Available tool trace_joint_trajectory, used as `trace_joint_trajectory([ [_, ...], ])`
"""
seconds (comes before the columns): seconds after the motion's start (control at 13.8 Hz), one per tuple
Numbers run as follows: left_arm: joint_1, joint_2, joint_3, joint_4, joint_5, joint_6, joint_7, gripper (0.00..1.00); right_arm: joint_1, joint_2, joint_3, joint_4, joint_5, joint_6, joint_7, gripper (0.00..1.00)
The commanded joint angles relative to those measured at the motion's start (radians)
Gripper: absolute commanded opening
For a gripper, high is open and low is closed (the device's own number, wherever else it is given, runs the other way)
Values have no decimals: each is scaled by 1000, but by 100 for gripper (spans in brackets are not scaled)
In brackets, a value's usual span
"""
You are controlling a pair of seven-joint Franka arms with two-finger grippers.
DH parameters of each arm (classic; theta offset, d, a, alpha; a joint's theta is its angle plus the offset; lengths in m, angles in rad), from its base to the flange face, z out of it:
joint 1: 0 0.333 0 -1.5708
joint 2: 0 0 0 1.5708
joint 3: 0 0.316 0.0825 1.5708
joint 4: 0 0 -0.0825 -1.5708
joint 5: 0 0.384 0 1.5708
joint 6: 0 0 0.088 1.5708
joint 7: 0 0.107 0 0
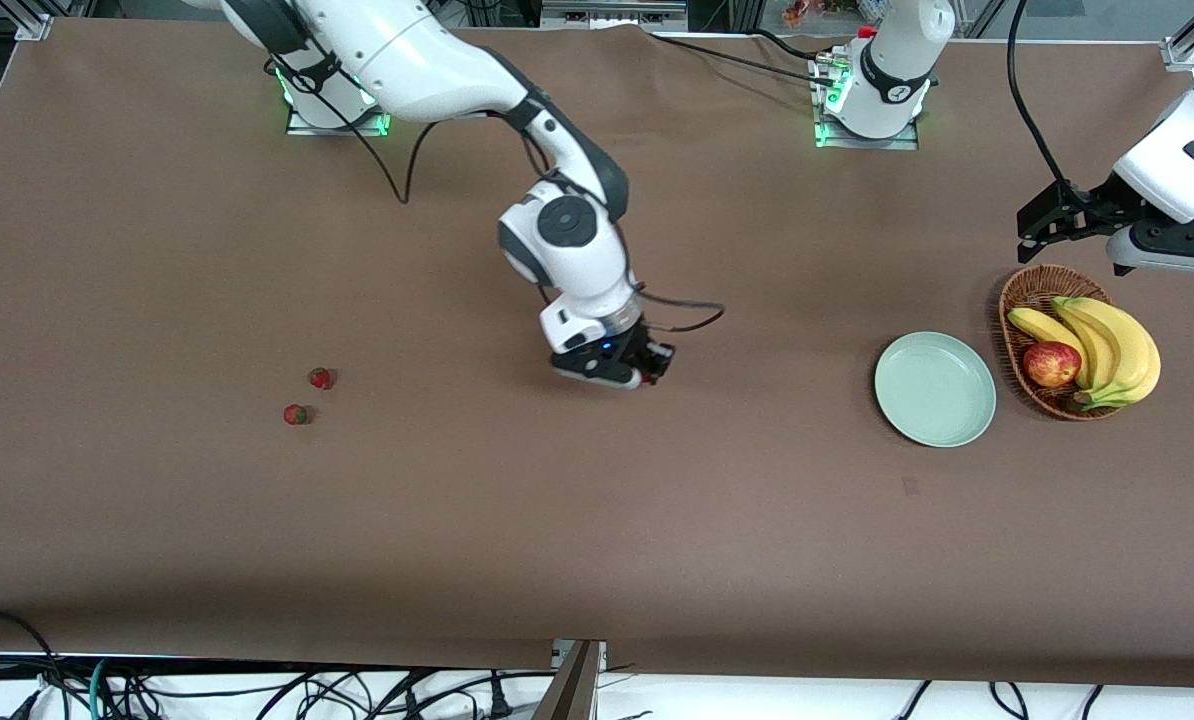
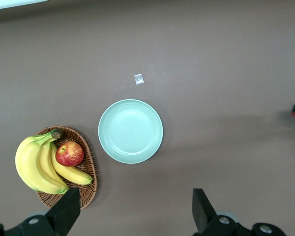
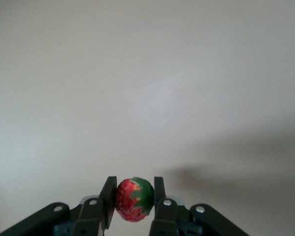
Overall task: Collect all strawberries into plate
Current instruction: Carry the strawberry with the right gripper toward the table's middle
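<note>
The held strawberry (image 3: pixel 135 199) hangs above the table, its shadow apart in the right wrist view, so it's too early for my right gripper to let go of it. It should first move about 6 cm across, toward the plate, and lower about 4 cm, then release the strawberry on the table.
My right gripper (image 1: pixel 657 362) hangs over the middle of the table, shut on a small red strawberry (image 3: pixel 133 199) with a green top, which sits between its fingertips (image 3: pixel 108 196). Two more strawberries (image 1: pixel 320 378) (image 1: pixel 296 414) lie close together on the brown cloth toward the right arm's end. The pale mint-green plate (image 1: pixel 935 388) (image 2: pixel 131 131) lies empty toward the left arm's end. My left gripper (image 1: pixel 1042 222) (image 2: pixel 136 211) is open, held above the table next to the basket, with nothing between its fingers (image 2: pixel 66 211).
A wicker basket (image 1: pixel 1019 300) (image 2: pixel 90 164) with bananas (image 1: pixel 1107 345) and a red-yellow apple (image 1: pixel 1051 364) stands beside the plate. A small white scrap (image 2: pixel 138 79) lies on the cloth nearer the front camera than the plate. Cables run along the table's front edge.
</note>
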Motion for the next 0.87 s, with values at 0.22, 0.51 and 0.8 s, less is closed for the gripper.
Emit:
trace_joint_trajectory([
  [0.22,-4,12,2,33,5,-25,-2,100,81,140,-9,123,-3,116,35,26],
  [0.51,5,15,4,33,5,-25,-6,100,84,133,-10,123,-3,115,25,100],
  [0.8,10,21,11,28,7,-25,-9,100,-11,15,-12,131,-3,-131,-115,100],
])
